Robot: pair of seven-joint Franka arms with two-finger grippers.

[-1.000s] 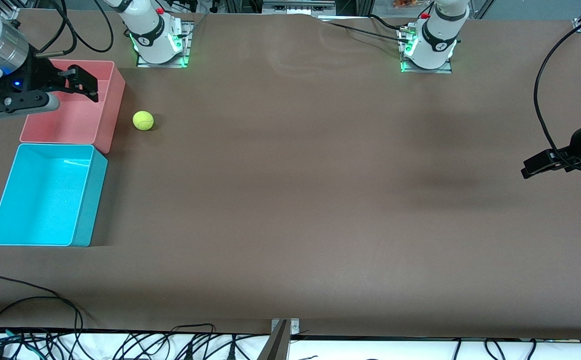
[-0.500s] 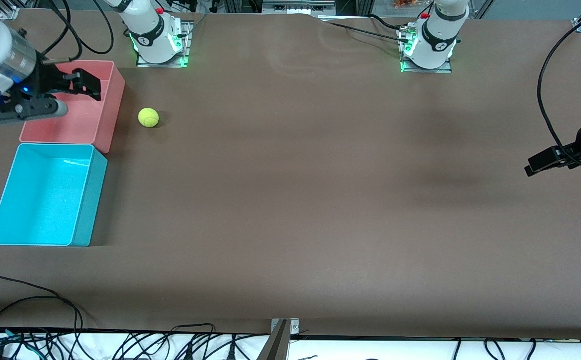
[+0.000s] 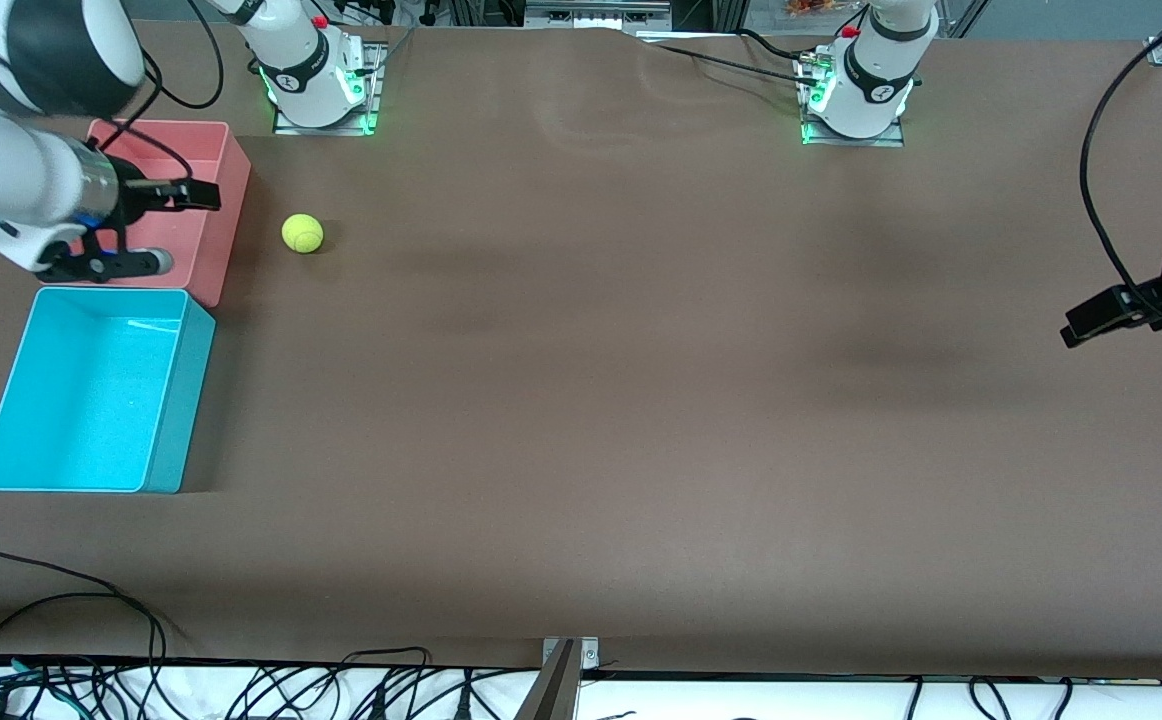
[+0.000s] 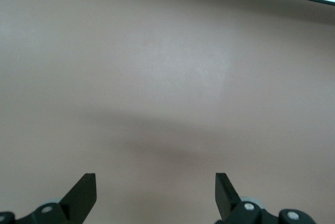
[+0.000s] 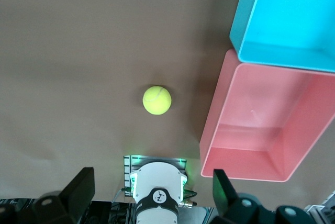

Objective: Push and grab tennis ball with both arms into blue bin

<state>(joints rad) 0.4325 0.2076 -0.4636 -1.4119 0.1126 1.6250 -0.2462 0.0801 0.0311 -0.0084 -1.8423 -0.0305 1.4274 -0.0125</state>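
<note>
Next, my right gripper takes hold of the tennis ball (image 3: 302, 233) by its round fuzzy sides. Then the ball goes into the blue bin.
The tennis ball (image 3: 302, 233) lies on the brown table beside the pink bin (image 3: 227, 205), toward the left arm's end of it. The blue bin (image 3: 181, 400) stands empty next to the pink bin, nearer the front camera. My right gripper (image 3: 196, 192) hangs open and empty over the pink bin, apart from the ball. In the right wrist view the ball (image 5: 157, 100), pink bin (image 5: 261, 130) and blue bin (image 5: 282, 56) lie below the open right gripper (image 5: 152, 190). My left gripper (image 3: 1086, 328) is open and empty over bare table (image 4: 157, 77) at the left arm's end.
The two arm bases (image 3: 316, 75) (image 3: 856, 85) stand on plates along the table edge farthest from the front camera. Cables (image 3: 91, 640) lie off the table edge nearest that camera. A black cable (image 3: 1101, 150) loops above the left arm.
My right gripper has turned and moved over the pink bin toward the ball. The ball has rolled a little away from the pink bin. My left gripper has drawn back toward the table's end.
</note>
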